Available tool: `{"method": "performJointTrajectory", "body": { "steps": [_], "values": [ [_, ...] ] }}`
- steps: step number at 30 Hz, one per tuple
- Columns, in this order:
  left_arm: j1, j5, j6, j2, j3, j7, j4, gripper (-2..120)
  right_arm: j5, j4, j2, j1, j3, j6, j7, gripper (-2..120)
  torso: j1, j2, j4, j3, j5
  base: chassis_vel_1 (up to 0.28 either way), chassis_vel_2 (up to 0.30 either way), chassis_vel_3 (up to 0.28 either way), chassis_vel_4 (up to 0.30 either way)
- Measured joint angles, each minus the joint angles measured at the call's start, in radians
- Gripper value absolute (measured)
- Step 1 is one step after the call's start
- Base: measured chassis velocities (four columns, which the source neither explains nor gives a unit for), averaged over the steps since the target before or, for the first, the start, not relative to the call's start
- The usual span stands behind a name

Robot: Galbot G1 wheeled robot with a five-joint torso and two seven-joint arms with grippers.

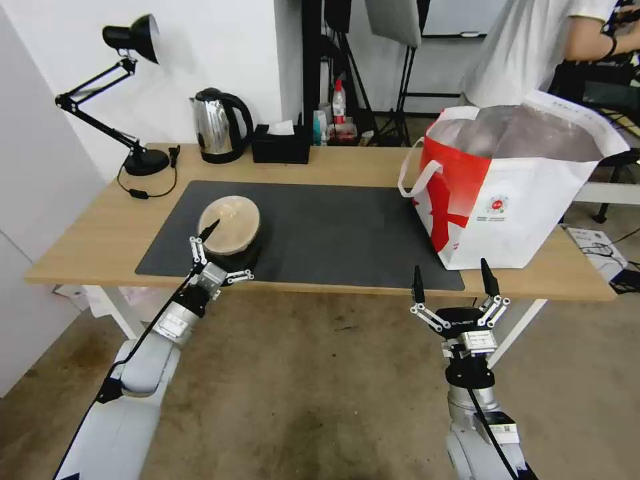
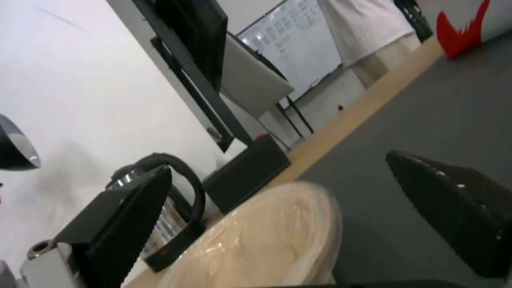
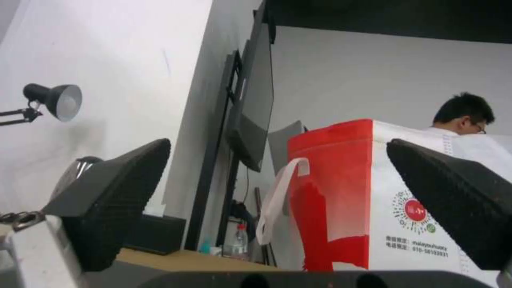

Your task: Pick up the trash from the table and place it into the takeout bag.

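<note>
Next, my left gripper grabs the open trash bowl by its rim [image 1: 241, 248], to put the bowl into the takeout bag [image 1: 513, 200].
A round tan takeout bowl [image 1: 230, 220], open at the top, with clear plastic around its rim, sits on the dark grey mat [image 1: 333, 227] near the left front of the table [image 1: 100, 233]. My left gripper [image 1: 233, 250] is open at the bowl's near side, one finger on each flank. The left wrist view has the bowl [image 2: 267, 240] close up between the black fingers [image 2: 128, 216] of the left gripper [image 2: 277, 164]. The takeout bag [image 1: 513, 200] stands open at the table's right end. My right gripper [image 1: 453, 270] hangs open before the table's front edge, just below the bag [image 3: 363, 200], right gripper [image 3: 277, 144] empty.
Along the back edge stand a black desk lamp [image 1: 133, 100], a steel kettle [image 1: 217, 127] and a black tissue box [image 1: 280, 143]. The mat's middle lies bare between bowl and bag. Stands and cables fill the room behind the table.
</note>
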Motion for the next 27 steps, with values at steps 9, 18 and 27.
{"method": "performJointTrajectory", "body": {
  "steps": [9, 18, 27],
  "values": [
    [-0.027, 0.01, 0.028, 0.018, 0.011, 0.003, 0.033, 100, 0.0, 0.0, 0.0, 0.0, 0.0, 0.0, 0.0, 100, 0.0, 0.0, 0.0, 0.0, 0.0, 0.0, 0.0, 0.0, 0.0],
    [-0.052, 0.011, 0.043, 0.026, 0.022, 0.004, 0.061, 100, 0.0, 0.0, 0.0, 0.0, 0.0, 0.0, 0.0, 100, 0.0, 0.0, -0.0001, 0.0, 0.0, 0.0, 0.0, 0.0, 0.0],
    [-0.085, 0.01, 0.048, 0.047, 0.039, 0.005, 0.102, 100, 0.0, 0.0, 0.0, 0.0, 0.0, 0.0, 0.0, 100, 0.0, 0.0, -0.0001, 0.0, 0.0, 0.0, 0.0, 0.0, 0.0]
  ]
}}
